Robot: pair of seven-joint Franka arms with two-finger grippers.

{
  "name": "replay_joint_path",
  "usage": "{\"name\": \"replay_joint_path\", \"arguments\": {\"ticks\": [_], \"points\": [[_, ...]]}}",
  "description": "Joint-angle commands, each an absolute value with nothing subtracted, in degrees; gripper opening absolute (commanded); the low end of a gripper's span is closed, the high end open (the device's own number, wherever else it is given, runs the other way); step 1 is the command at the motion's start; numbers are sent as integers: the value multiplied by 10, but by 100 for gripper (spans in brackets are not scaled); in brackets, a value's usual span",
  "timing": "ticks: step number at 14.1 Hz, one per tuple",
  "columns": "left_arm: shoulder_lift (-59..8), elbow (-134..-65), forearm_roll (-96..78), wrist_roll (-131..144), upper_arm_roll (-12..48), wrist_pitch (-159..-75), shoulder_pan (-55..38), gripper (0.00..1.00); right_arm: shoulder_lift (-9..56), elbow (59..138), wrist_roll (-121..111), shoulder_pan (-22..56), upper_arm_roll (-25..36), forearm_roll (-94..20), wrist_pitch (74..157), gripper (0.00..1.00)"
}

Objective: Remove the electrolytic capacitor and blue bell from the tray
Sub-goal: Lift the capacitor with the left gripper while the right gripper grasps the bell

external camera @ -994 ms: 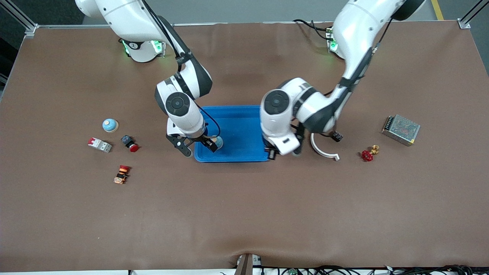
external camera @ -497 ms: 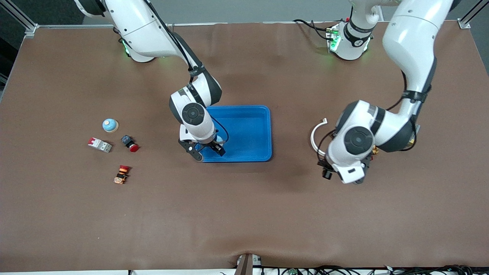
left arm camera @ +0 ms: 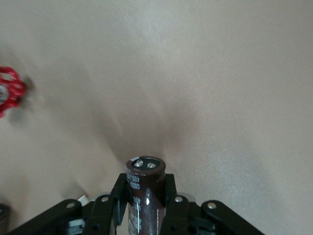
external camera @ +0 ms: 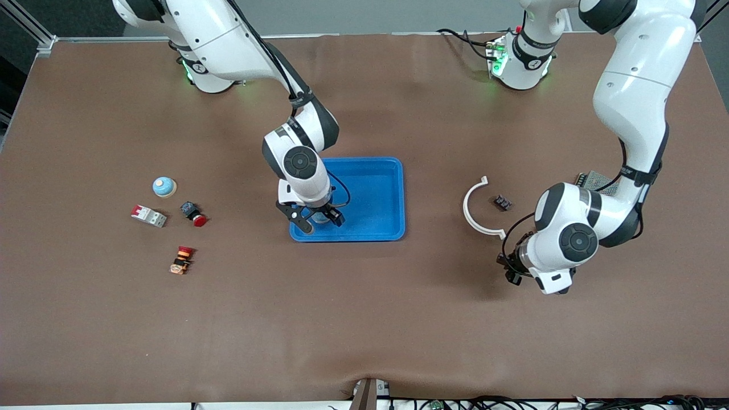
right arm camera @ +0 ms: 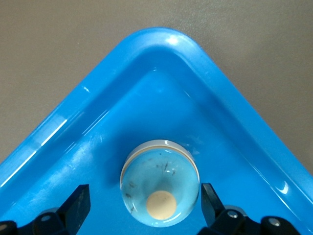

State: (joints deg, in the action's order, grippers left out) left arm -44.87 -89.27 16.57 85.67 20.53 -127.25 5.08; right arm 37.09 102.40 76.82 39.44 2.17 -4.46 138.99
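Observation:
My right gripper's fingers reach down beside the pale blue bell's sides over the bottom of the tray, so it is time to close on the bell.
My left gripper [external camera: 508, 271] is shut on a dark brown capacitor [left arm camera: 145, 171], which lies level between the jaws of this gripper [left arm camera: 145, 190]. It hangs over bare brown table beside the white curved piece, toward the left arm's end. My right gripper [external camera: 319, 219] is low over the blue tray [external camera: 398, 193], at the tray's corner nearest the front camera on the right arm's side. In the right wrist view a pale blue bell [right arm camera: 160, 183] with a tan button sits on the tray floor [right arm camera: 161, 36]. The open right gripper [right arm camera: 145, 203] straddles it, fingers [right arm camera: 78, 203] apart from it on each side.
A second pale blue bell [external camera: 164, 186], a red-and-white breaker [external camera: 148, 216], a red push button [external camera: 195, 215] and an orange-red button [external camera: 182, 259] lie toward the right arm's end. A white curved piece [external camera: 472, 213], small black part [external camera: 502, 202], red valve [left arm camera: 7, 90] and mesh box [external camera: 589, 177] lie near the left arm.
The left arm has swung from the tray's edge out toward its own end of the table, still holding the capacitor. The right gripper has shifted slightly along the tray's corner, over the bell.

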Motion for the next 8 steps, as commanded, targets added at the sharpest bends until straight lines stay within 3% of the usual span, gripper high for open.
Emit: {"name": "replay_joint_path", "arguments": {"ticks": [1,2,3,4,5,7,8], "points": [[-460,-892,167,853,207,-1289,46,0,377,1015,779,401,29,-35,1385,100],[-459,-893,167,853,207,-1288,47,3,377,1015,779,400,29,-33,1385,100],[-458,-896,168,851,206,-1288,47,36,378,1015,779,400,30,-33,1385,100],[-458,-896,168,851,206,-1288,48,81,378,1016,779,399,30,-33,1385,100],[-457,-896,167,850,204,-1288,48,100,377,1016,779,399,31,-33,1385,100],[-449,-890,169,846,202,-1286,47,100,377,1017,779,400,31,-28,1385,100],[-440,-889,170,845,202,-1285,46,100,378,1018,779,401,31,-22,1386,85]]}}
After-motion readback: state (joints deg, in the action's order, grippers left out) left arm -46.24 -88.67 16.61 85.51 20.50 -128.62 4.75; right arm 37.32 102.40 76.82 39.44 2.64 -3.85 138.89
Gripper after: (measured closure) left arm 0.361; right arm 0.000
